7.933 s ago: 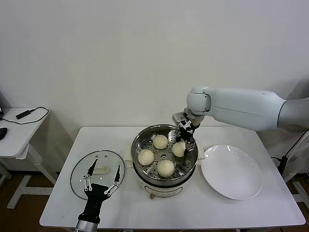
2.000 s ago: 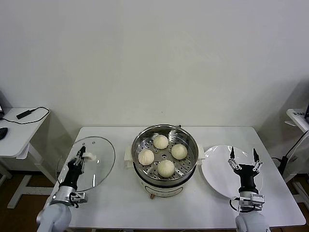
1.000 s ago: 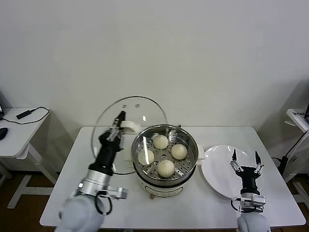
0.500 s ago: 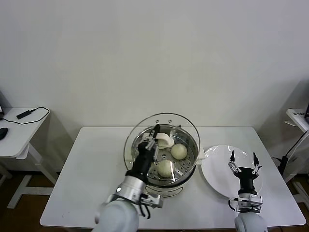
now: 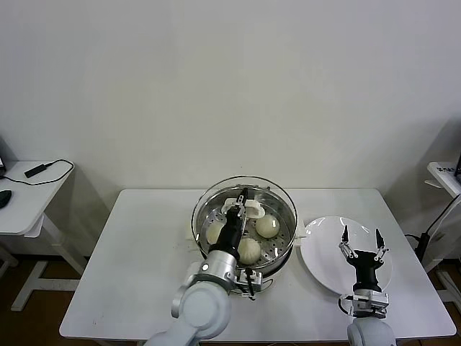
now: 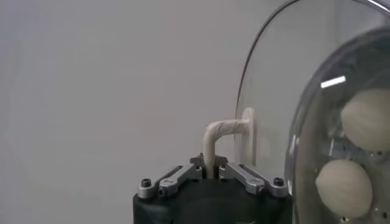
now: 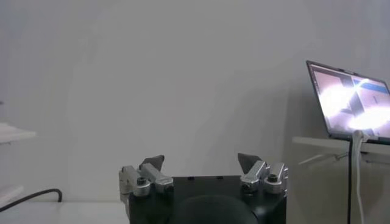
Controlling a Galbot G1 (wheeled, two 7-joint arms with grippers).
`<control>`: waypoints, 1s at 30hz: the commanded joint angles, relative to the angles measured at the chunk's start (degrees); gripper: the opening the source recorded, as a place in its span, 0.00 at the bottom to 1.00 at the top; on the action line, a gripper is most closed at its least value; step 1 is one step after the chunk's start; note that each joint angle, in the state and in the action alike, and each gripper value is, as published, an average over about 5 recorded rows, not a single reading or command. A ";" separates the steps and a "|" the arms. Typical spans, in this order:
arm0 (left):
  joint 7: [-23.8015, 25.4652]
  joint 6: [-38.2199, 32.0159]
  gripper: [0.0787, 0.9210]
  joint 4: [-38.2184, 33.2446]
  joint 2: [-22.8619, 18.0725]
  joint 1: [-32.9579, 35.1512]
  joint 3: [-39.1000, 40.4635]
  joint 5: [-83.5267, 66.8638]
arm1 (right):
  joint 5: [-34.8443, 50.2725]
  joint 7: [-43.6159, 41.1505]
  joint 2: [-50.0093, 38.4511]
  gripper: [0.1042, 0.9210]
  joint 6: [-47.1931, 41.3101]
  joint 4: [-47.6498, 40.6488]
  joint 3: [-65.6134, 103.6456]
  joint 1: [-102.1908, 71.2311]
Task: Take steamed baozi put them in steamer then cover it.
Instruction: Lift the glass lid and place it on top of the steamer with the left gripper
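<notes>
My left gripper holds the glass cover tilted above the steamer, so it's too early to let go. It should keep holding the cover and lower it about 3 cm first, until the cover's far edge rests on the steamer rim (image 5: 295, 225) (image 6: 294, 131).
The steel steamer (image 5: 277, 259) stands mid-table with the steamed baozi on its perforated tray; three of them show (image 5: 267, 226) (image 5: 249, 249) (image 5: 214, 232). My left gripper (image 5: 243, 202) is shut on the white handle (image 5: 253, 211) of the glass cover (image 5: 277, 196), which hangs tilted right over the steamer, above its rim. In the left wrist view the left gripper (image 6: 210, 172) pinches the handle (image 6: 214, 137), and two baozi (image 6: 367, 119) (image 6: 344, 189) show through the cover (image 6: 304, 91). My right gripper (image 5: 360, 241) stands open, empty, above the white plate; in its own view the right gripper (image 7: 201, 162) faces the wall.
A bare white plate (image 5: 328, 268) lies to the right of the steamer on the white table (image 5: 115, 252). A side table (image 5: 29, 189) with a cable stands far left. A laptop (image 7: 350, 103) sits on a shelf off to the right.
My left gripper has carried the cover rightwards, from the steamer's left side to right above it. The right gripper has moved from over the steamer to above the plate, and is now fully open.
</notes>
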 commanded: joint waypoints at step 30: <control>4.28 2.71 0.13 9.76 -8.10 -1.62 0.11 8.65 | -0.18 -0.13 0.16 0.88 0.17 -1.72 0.29 0.87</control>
